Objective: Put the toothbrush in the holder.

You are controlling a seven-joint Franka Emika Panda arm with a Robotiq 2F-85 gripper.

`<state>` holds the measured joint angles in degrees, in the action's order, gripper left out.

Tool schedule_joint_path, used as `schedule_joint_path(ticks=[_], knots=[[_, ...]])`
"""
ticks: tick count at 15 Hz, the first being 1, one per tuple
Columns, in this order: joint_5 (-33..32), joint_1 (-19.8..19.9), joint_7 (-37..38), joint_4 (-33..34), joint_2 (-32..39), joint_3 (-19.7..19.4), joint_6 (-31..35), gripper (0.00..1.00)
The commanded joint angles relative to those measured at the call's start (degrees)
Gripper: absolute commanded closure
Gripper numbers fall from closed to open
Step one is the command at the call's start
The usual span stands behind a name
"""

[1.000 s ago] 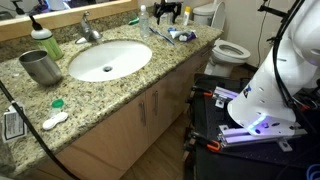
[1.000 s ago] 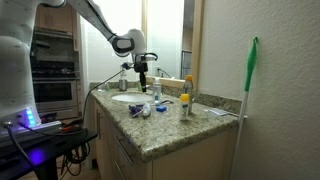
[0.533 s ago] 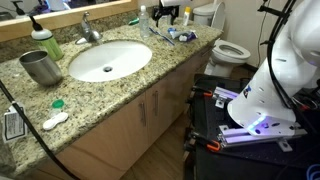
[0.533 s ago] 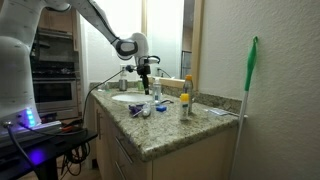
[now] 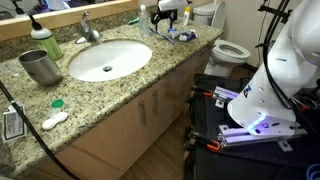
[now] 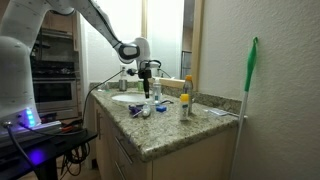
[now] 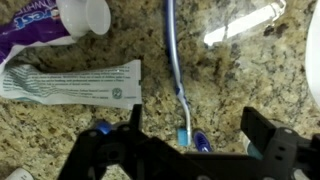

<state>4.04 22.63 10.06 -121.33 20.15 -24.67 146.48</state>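
The toothbrush between my fingers looks small on the granite below them, so it is too early to close. My gripper lowers first, then closes on the toothbrush.
The toothbrush [image 7: 176,70] is a slim whitish-blue stick lying flat on the granite counter, with its pale blue head [image 7: 182,135] between my fingers. In an exterior view it lies at the far end of the counter [image 5: 162,33]. My gripper [image 7: 198,138] is open and empty, straddling the brush head just above it. It shows in both exterior views [image 5: 168,10] [image 6: 147,78]. The holder [image 5: 40,66], a grey metal tumbler, stands upright left of the sink, far from the gripper. It is out of the wrist view.
A flattened white toothpaste tube [image 7: 70,80] and a purple tube with a white cap [image 7: 85,15] lie left of the brush. A small dark blue item [image 7: 200,143] lies by the brush head. The sink [image 5: 108,60] lies between gripper and holder.
The gripper has come down a little toward the far end of the counter. Nothing on the counter has moved.
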Motion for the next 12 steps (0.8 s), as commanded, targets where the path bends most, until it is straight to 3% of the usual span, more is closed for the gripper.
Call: schedule_joint_path(ticks=[1,7,12], knots=[[-1.3,-0.7,3.0,4.8,6.2,0.4,-0.6,0.00],[-0.6,-1.0,2.9,5.4,7.5,0.9,-0.1,0.00],[1.9,2.7,2.1,5.9,8.7,0.8,-2.0,0.00]])
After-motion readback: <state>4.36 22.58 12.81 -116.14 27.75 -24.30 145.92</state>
